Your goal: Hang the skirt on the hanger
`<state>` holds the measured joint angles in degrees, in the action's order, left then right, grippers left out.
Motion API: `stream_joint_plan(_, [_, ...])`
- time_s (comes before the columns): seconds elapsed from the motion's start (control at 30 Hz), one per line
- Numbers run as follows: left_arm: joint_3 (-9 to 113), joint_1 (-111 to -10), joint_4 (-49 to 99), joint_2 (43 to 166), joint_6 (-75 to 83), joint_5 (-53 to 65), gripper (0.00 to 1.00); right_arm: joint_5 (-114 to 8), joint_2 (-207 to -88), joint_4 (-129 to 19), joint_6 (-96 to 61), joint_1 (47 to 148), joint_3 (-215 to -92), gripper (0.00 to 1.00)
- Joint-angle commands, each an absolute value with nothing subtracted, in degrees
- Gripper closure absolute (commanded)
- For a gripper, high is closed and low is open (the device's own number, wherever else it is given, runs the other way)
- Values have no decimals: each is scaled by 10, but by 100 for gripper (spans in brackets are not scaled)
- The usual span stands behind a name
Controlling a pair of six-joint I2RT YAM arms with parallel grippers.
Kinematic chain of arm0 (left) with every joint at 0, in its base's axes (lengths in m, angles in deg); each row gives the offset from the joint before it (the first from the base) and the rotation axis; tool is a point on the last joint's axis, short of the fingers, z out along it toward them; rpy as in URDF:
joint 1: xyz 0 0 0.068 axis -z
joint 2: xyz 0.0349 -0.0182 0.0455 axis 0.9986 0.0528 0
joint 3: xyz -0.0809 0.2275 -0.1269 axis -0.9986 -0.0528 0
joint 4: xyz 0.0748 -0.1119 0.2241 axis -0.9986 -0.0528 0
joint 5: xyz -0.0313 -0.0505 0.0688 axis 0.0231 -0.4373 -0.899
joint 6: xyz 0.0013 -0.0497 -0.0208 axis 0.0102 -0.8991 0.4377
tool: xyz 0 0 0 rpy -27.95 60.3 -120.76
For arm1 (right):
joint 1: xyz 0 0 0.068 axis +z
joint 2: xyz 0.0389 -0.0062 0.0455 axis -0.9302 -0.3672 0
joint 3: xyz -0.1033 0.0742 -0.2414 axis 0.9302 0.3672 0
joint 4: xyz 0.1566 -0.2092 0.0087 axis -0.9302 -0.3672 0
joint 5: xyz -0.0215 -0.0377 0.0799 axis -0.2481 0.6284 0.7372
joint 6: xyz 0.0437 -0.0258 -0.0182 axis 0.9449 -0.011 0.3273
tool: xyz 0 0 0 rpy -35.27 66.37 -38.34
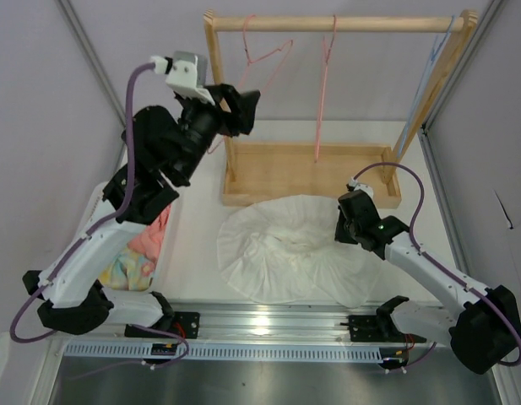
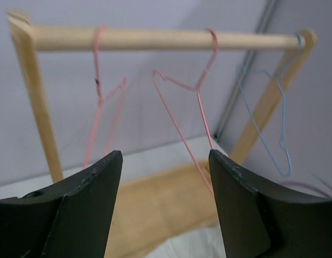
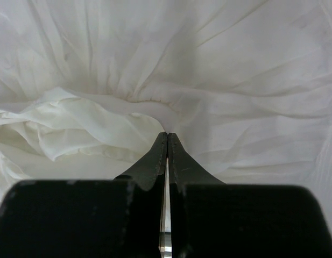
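I will next use my left gripper to grab the pale salmon-pink hanger's neck, just below the hook (image 1: 249,59), so the hanger's arms stay free to go into the skirt (image 1: 285,253).
The white skirt (image 1: 285,253) lies spread flat on the table in front of the rack's base. My right gripper (image 1: 342,228) sits at its right side; in the right wrist view its jaws (image 3: 167,134) are shut, holding nothing above the skirt (image 3: 209,64). The pale salmon-pink hanger (image 1: 248,46) hangs tilted at the left end of the rail. My left gripper (image 1: 246,105) is raised just in front of it, open and holding nothing. From the left wrist the hanger (image 2: 99,91) shows above the left finger, clear of the gripper (image 2: 166,153).
A deeper pink hanger (image 1: 322,101) and a light blue hanger (image 1: 436,51) hang on the same wooden rail (image 1: 370,24). The rack's wooden base tray (image 1: 285,169) stands behind the skirt. Pink and yellow clothes (image 1: 142,253) lie under the left arm.
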<state>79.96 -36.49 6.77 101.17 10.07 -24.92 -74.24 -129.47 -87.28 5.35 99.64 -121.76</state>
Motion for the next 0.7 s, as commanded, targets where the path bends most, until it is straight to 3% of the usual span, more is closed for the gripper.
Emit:
stream_joint_plan(0.0, [882, -410, 44, 1086, 129, -262, 28, -739, -1299, -855, 45, 998, -1217, 100])
stream_joint_plan(0.27, [998, -499, 37, 1201, 119, -190, 30, -736, -1300, -853, 39, 998, -1219, 100])
stream_joint_plan(0.67, [1024, -541, 75, 1284, 120, -154, 31, -727, -1296, -858, 32, 987, -1228, 100])
